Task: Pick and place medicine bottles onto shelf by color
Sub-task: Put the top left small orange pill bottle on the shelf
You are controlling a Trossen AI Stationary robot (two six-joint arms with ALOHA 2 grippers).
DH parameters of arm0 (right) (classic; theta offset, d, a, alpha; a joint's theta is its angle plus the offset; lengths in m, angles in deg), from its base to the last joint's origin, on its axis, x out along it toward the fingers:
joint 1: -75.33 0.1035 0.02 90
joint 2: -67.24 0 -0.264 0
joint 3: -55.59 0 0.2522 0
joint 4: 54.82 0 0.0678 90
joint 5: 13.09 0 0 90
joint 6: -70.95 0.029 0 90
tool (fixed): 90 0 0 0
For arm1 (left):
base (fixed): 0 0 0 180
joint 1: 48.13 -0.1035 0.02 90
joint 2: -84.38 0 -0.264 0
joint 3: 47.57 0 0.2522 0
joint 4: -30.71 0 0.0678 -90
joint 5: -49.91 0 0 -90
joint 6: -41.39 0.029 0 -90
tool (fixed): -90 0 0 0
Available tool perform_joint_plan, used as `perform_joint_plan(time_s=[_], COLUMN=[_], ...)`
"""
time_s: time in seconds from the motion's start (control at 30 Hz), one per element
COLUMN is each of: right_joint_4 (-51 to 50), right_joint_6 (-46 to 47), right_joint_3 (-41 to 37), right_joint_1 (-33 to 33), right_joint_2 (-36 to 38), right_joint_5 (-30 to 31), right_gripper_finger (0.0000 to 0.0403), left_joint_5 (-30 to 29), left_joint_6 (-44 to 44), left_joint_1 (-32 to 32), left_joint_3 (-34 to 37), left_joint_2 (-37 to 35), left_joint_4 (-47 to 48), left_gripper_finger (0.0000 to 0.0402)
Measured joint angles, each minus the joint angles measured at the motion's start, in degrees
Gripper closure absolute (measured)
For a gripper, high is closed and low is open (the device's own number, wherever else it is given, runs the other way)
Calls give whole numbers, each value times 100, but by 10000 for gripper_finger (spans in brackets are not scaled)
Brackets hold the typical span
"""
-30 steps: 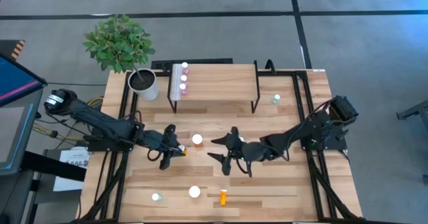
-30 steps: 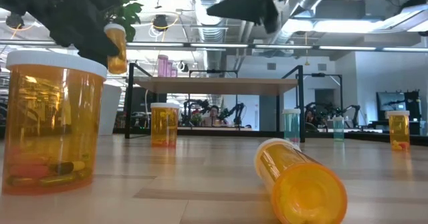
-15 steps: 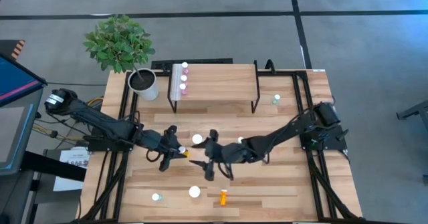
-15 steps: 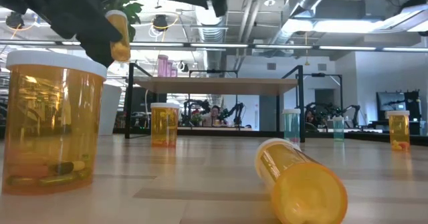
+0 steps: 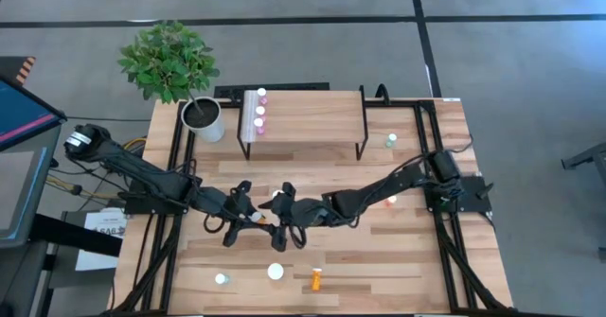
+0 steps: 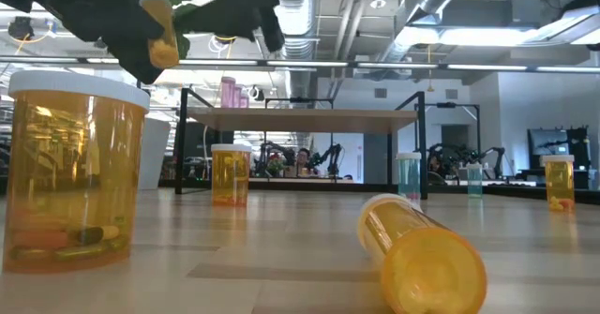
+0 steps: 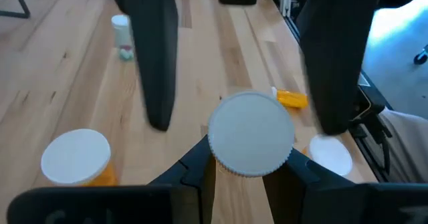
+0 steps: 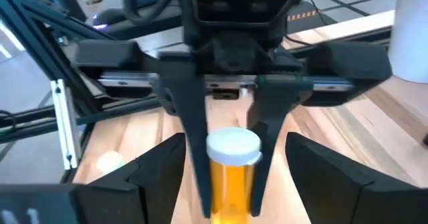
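The right gripper grabs the orange bottle by its body below the white cap (image 8: 231, 165) next, to shelve the bottle with its color.
My left gripper (image 5: 250, 215) is shut on a small orange medicine bottle (image 8: 231, 174) with a white cap (image 7: 251, 142), raised above the table's middle. My right gripper (image 5: 282, 218) has come in from the right and stands open. Its fingers (image 7: 155, 63) are on either side of the bottle and of the left fingers, touching neither. The shelf (image 5: 308, 118) stands at the far middle, with pink bottles (image 5: 261, 110) on its left end. My left gripper pinches the bottle's orange body just under the cap (image 8: 231, 165) between its two fingers (image 8: 194, 134). The fingers come from the table's left, slanting down. The bottle is lifted clear of the table, cap up and tilted (image 6: 157, 28).
A wide-capped orange bottle (image 7: 75, 157) stands below the grippers. Another one (image 5: 275, 272), a lying orange bottle (image 5: 316, 279) and a teal bottle (image 5: 221, 279) are near the front edge. Another teal bottle (image 5: 390, 141) stands right of the shelf, the plant pot (image 5: 204, 118) to its left.
My right gripper has travelled toward the table's left, staying open, until its fingers flank the bottle in my left gripper. The left gripper has stayed nearly where it was, and the bottle has tipped a little in its hold.
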Motion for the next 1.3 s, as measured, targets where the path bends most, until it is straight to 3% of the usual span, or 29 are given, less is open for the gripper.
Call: perform_joint_plan(time_s=[0.37, 0.97, 1.3], right_joint_4=[22, -16, -18], right_joint_6=[192, 83, 83], right_joint_3=[-4, -6, -6], right_joint_1=[-34, -32, -32], right_joint_2=[-24, -15, -15], right_joint_5=[-129, -160, -247], right_gripper_finger=[130, 267, 271], left_joint_5=[-95, -101, -99], left_joint_6=[28, 28, 16], left_joint_1=[-2, -2, -2], left_joint_3=[-2, -4, -4], left_joint_2=[0, 0, 0], left_joint_4=[-9, -3, 10], left_gripper_finger=[317, 317, 317])
